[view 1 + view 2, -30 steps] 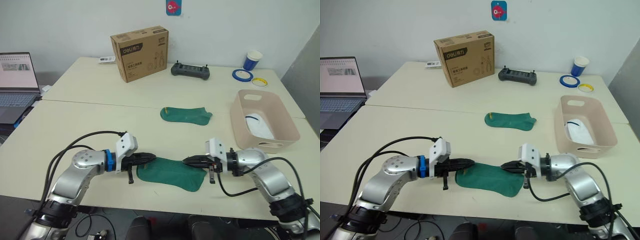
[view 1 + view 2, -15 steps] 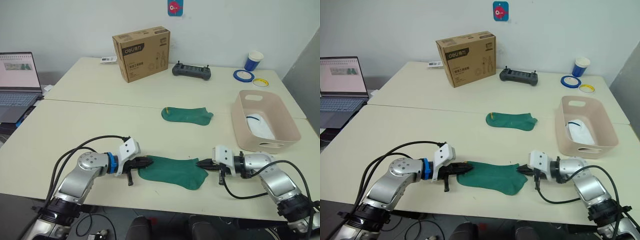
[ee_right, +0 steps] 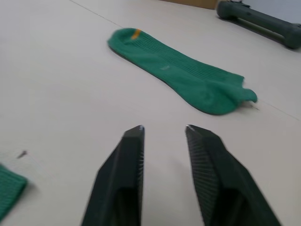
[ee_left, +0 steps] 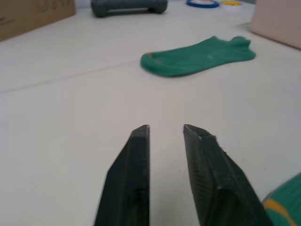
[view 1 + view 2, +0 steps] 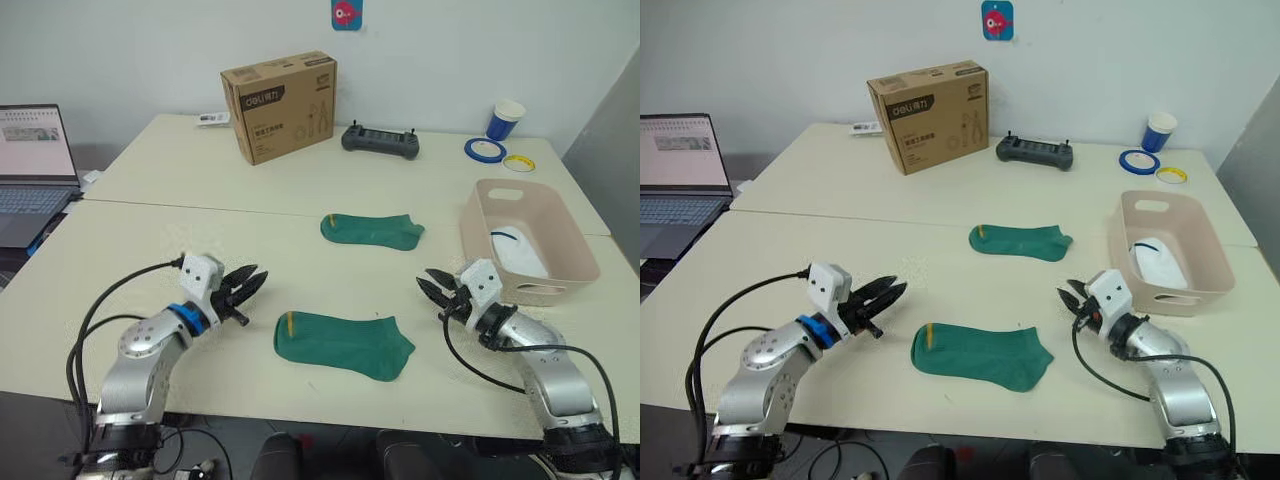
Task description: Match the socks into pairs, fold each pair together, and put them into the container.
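The green sock in the middle of the table has to be matched with the other green sock. My right gripper should grab it by its ribbed cuff end next.
Two dark green socks lie flat on the table. The near sock rests close to the front edge with its yellow toe mark at the left end. The far sock lies mid-table, also seen as a green sock in the right wrist view. My left gripper hovers open to the left of the near sock, holding nothing. My right gripper is open and empty to the right of that sock, beside the pale pink container. A white sock lies inside the container.
A brown cardboard box and a black controller stand at the back. A blue cup and two tape rolls sit at the back right. An open laptop is at the far left.
Both grippers finished smoothing the near green sock, opened and drew back outward and up, left to the left, right toward the container. The sock now lies flat.
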Robot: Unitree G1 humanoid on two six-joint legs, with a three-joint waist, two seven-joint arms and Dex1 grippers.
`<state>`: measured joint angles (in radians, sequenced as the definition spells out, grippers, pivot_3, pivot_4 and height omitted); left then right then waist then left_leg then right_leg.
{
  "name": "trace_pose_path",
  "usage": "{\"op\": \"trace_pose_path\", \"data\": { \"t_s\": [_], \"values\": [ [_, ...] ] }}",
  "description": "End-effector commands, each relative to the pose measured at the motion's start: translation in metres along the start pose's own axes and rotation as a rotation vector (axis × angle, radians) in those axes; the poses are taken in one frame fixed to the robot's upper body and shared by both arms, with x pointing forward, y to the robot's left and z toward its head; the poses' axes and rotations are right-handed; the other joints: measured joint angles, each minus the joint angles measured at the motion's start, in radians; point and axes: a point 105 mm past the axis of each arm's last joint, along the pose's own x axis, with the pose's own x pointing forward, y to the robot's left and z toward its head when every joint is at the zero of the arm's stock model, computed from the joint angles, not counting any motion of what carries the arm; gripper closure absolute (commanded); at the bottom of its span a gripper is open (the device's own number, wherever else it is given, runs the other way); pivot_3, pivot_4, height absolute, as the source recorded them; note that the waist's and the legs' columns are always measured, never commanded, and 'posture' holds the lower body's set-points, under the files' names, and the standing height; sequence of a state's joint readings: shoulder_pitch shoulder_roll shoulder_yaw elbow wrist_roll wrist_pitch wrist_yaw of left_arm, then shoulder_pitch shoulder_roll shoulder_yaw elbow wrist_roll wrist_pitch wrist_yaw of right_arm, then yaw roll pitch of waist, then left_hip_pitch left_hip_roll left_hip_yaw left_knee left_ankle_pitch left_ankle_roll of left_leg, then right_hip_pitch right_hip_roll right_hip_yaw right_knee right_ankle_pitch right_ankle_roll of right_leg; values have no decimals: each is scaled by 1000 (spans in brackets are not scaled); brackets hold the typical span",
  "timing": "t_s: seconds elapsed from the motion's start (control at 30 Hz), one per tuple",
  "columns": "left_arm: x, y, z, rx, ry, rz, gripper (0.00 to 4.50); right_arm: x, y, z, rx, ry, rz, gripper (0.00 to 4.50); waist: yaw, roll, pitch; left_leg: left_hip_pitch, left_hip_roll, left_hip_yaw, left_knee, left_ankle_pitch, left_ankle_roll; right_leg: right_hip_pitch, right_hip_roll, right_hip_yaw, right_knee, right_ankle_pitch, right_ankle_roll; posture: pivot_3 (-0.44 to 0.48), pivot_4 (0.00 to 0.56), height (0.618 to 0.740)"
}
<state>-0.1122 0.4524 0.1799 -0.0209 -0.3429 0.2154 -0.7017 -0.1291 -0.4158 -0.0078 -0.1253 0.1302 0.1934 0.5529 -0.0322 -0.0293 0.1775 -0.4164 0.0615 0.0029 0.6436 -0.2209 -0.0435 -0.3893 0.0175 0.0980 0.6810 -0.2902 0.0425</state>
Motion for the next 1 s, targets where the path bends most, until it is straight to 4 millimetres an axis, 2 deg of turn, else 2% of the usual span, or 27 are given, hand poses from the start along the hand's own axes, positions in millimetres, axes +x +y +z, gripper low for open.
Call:
{"op": "trace_pose_path", "data": {
  "t_s": [0.03,0.2,0.23,0.33,0.43,0.63,0.7,0.83,1.0],
  "values": [
    [-3,1,12,44,-44,26,1979,3,0,12,-53,-49,-23,1844,0,0,0,0,0,0,0,0,0,0,0,0,0,0,0,0,150,740],
    [-2,-2,10,50,-34,8,306,13,9,13,-78,-28,37,38,0,0,0,1,0,0,0,0,0,0,0,0,0,0,0,0,150,740],
    [-1,-1,11,51,-36,6,30,15,9,14,-92,-24,45,32,0,0,0,1,0,0,0,0,0,0,0,0,0,0,1,0,150,740],
    [9,-3,18,73,-37,-24,30,24,1,19,-101,-21,29,32,0,0,0,1,0,0,0,0,0,0,0,0,0,0,0,0,150,740],
    [28,-3,25,102,-25,-44,30,38,-9,26,-125,-14,8,32,1,0,0,1,0,0,1,0,0,0,0,0,0,1,1,0,150,740],
    [90,2,45,131,-15,-76,30,72,-37,29,-137,65,-23,32,1,0,0,0,-1,0,1,0,0,1,1,0,0,2,1,0,150,740],
    [103,2,53,151,-29,-79,30,83,-43,27,-124,97,-23,32,0,0,0,-1,-1,0,1,0,0,0,1,0,0,4,-2,0,150,740],
    [105,0,64,133,-97,-98,30,102,-49,23,-82,132,-43,32,-12,0,0,-1,-1,0,-1,0,0,-1,1,0,-1,4,-2,0,150,740],
    [91,-24,63,143,-147,-212,30,118,-46,6,-33,224,-39,32,-25,0,0,-1,0,0,-7,0,0,-4,1,0,-1,2,-3,0,150,740]
  ]
}}
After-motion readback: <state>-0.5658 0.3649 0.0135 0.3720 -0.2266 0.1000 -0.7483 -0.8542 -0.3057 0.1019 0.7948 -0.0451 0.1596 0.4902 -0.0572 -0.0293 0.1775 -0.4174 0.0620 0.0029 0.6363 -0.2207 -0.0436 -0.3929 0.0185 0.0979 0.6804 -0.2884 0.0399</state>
